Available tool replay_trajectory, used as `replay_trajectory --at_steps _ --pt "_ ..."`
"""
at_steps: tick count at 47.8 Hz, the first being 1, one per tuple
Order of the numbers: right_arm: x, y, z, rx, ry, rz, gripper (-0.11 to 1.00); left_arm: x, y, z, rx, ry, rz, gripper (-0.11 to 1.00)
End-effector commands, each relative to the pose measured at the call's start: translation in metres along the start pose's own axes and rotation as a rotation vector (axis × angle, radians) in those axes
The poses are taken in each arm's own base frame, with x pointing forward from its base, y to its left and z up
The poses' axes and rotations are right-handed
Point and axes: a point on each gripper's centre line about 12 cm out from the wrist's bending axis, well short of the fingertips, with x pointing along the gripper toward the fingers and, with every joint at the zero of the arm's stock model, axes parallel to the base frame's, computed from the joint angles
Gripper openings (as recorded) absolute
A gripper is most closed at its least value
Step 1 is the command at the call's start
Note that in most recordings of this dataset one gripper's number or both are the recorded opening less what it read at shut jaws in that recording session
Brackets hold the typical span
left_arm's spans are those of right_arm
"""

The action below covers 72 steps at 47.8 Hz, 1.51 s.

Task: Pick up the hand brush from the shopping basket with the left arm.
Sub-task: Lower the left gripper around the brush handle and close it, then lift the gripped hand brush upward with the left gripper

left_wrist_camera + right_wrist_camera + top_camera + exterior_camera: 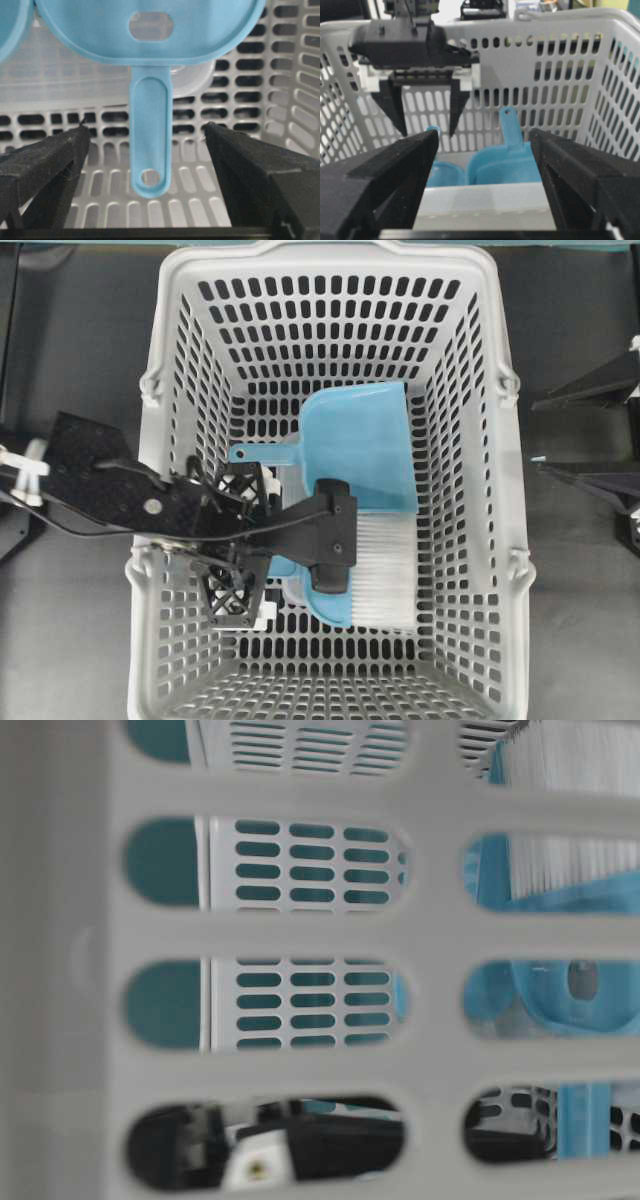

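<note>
Next, my left gripper grabs the hand brush by its narrow handle (pixel 150 125) to pick it up, since the blue head spreads wider than my open fingers.
The hand brush (pixel 335 608) lies on the floor of the shopping basket (pixel 157 330), its white bristles (pixel 385 570) fanning right and its handle hidden under the left arm. My left gripper (pixel 235 538) points down inside the basket, open. In the left wrist view the thin blue handle (pixel 150 140) with its end hole sits between the wide jaws of the left gripper (pixel 146 125), touching neither. From the right wrist view the left gripper (pixel 426 135) hangs over the handle tip (pixel 432 131). My right gripper (pixel 535 432) waits open outside the basket's right wall.
A light blue dustpan (pixel 360 440) lies beside the brush, its handle pointing left, close to the far left finger. The basket walls (pixel 300 935) enclose the left gripper on all sides. Dark table surface (pixel 580 620) surrounds the basket.
</note>
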Motion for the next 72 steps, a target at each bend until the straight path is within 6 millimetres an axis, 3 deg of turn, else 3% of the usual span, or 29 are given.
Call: replay_trajectory --at_steps 1,23,32,55,60,69,72 --pt "0.001 0.0 0.004 0.006 -0.015 0.002 0.71 0.001 0.0 0.002 -0.004 -0.004 0.002 0.9" --pt "0.001 0.0 0.0 0.007 -0.006 0.002 0.71 0.054 0.003 -0.023 0.011 0.104 0.021 0.9" --pt "0.001 0.0 -0.004 0.009 0.003 0.001 0.71 0.068 0.004 -0.024 0.009 0.083 0.016 0.9" --pt "0.0 0.0 -0.007 0.02 0.005 0.001 0.71 0.069 0.002 -0.02 0.001 0.075 0.014 0.88" --pt "0.0 0.0 -0.008 0.02 0.006 0.001 0.71 0.067 0.001 -0.019 0.004 0.068 0.012 0.75" --pt "0.0 0.0 -0.008 0.02 0.008 0.001 0.71 0.063 0.0 -0.017 0.016 0.057 0.009 0.21" --pt "0.0 0.0 -0.008 0.021 0.006 0.001 0.71 0.063 0.001 -0.018 0.014 0.06 0.01 0.23"
